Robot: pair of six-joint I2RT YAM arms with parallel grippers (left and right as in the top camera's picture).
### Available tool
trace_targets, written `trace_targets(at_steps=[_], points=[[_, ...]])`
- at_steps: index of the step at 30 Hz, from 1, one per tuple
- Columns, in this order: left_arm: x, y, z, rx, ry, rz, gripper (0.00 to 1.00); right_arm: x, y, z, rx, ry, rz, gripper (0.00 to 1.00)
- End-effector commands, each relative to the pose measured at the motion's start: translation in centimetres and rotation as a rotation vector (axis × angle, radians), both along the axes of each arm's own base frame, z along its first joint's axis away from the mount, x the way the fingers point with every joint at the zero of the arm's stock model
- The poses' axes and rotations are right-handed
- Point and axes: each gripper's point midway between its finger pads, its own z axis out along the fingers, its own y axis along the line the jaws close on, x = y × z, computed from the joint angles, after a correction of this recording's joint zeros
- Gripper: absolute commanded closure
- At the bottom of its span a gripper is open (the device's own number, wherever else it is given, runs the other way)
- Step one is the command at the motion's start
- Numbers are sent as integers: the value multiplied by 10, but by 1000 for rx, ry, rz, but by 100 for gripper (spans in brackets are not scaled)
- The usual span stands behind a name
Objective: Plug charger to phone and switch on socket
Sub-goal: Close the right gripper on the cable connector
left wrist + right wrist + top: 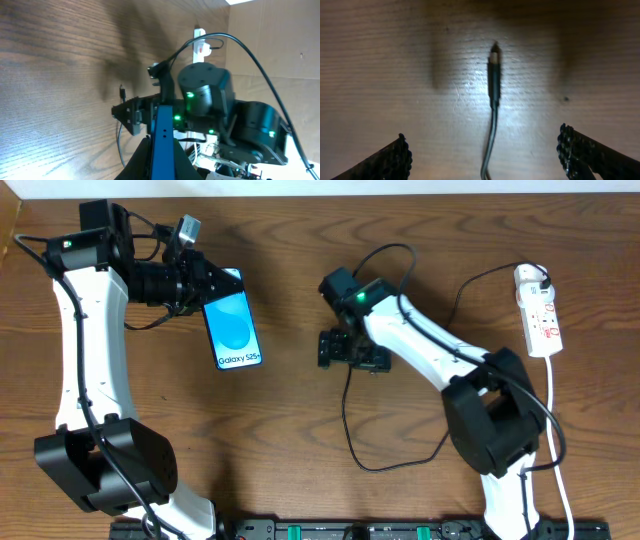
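Note:
The robot's right gripper will next grab the charger by the black plug body (494,84) behind its metal tip, so the plug's tip stays free to plug into the phone.
My left gripper (205,285) is shut on the top end of the phone (233,322), whose blue screen reads "Galaxy S25+". In the left wrist view the phone's blue edge (162,145) stands between the fingers (161,160). The charger, a thin black cable (346,415), runs across the table, and its plug tip (493,70) lies flat on the wood. My right gripper (482,145) is open just above it, with the cable between the two fingers; in the overhead view the gripper (350,352) hides the tip. The tip also shows in the left wrist view (121,91). The socket (538,310) lies at the far right.
The socket's white cord (556,430) runs down the right side to the front edge. The black cable loops behind the right arm (400,250) and in front of it. A black rail (380,530) lines the front edge.

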Motion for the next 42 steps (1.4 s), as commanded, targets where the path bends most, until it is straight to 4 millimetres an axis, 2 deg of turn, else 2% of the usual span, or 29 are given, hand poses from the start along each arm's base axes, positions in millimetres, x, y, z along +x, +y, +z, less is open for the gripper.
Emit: trace_targets(at_steps=[1,4,5,7,9,14,26,36,41,42], points=[[0,0,3,-17,-9,-1,93,8,-2,-6,-63,-44,-32,11],[0,0,3,-17,-9,-1,93,11,-6,-8,-91,-62,-48,12],[0,0,3,-17,-8,-1,93,11,-6,-8,-91,-62,-48,16],[0,0,3,-17,-9,-1,92,12,-6,-8,-90,-66,-49,33],[0,0,3,-17,-9,-2,93,15,-8,-8,-101,-82,-51,37],[0,0,3,-15,-8,-1,92,15,-6,-14,-106,-97,-46,37],[0,4,-2,18,3,5,92,13,-6,-22,-102,-101,-51,31],[0,4,-2,17,3,5,93,7,-9,-35,-108,-92,-48,39],[-1,4,-2,17,3,5,92,7,-9,-35,-108,-93,-49,57],[0,4,-2,17,3,5,93,7,-9,-35,-108,-93,-49,68]])
